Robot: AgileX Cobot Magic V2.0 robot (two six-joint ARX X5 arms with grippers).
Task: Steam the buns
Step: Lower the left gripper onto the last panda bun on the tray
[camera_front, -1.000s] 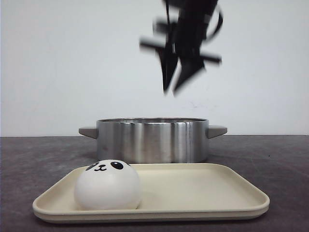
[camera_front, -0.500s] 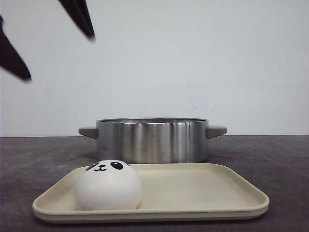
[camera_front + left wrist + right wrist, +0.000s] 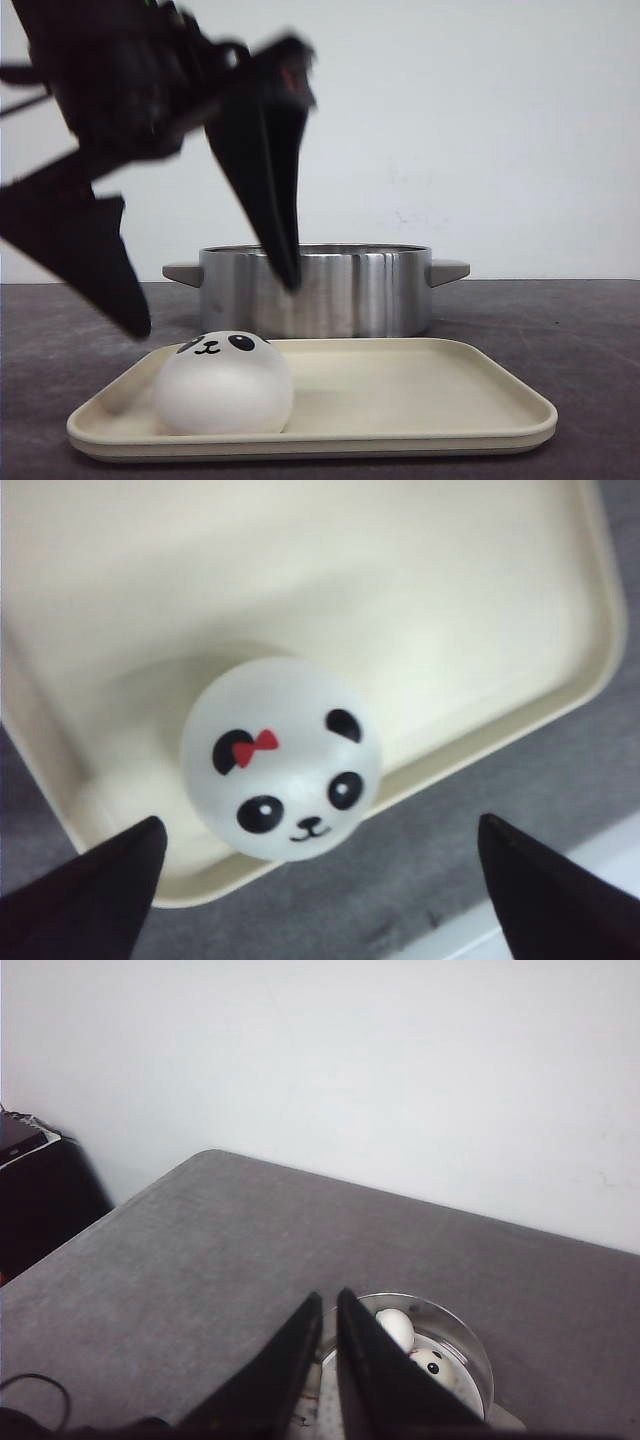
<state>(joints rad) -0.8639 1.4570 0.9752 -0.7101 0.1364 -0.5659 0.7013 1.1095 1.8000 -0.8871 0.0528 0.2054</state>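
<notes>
In the front view my left gripper's fingers hang above the panda-faced bun on the cream tray, so it is too early to close and my left gripper lowers next.
One white panda-faced bun (image 3: 223, 390) sits at the left end of the cream tray (image 3: 420, 400). In the left wrist view this bun (image 3: 282, 758) has a red bow by one ear and rests near the corner of the tray (image 3: 480, 610). My left gripper (image 3: 212, 303) hangs open just above it, one finger on each side, touching nothing (image 3: 320, 827). My right gripper (image 3: 329, 1295) is shut and empty, high above the steel pot (image 3: 470, 1345). Two buns (image 3: 397, 1328) show inside the pot, partly hidden by the fingers. The right gripper is out of the front view.
The steel pot (image 3: 315, 290) with two side handles stands right behind the tray on the dark grey table (image 3: 560, 330). A white wall runs behind. A black object (image 3: 25, 1140) lies beyond the table's far corner in the right wrist view.
The gripper that hung above the pot a second ago has left the front view. My left gripper has come in from the upper left and dropped, open, over the bun on the tray.
</notes>
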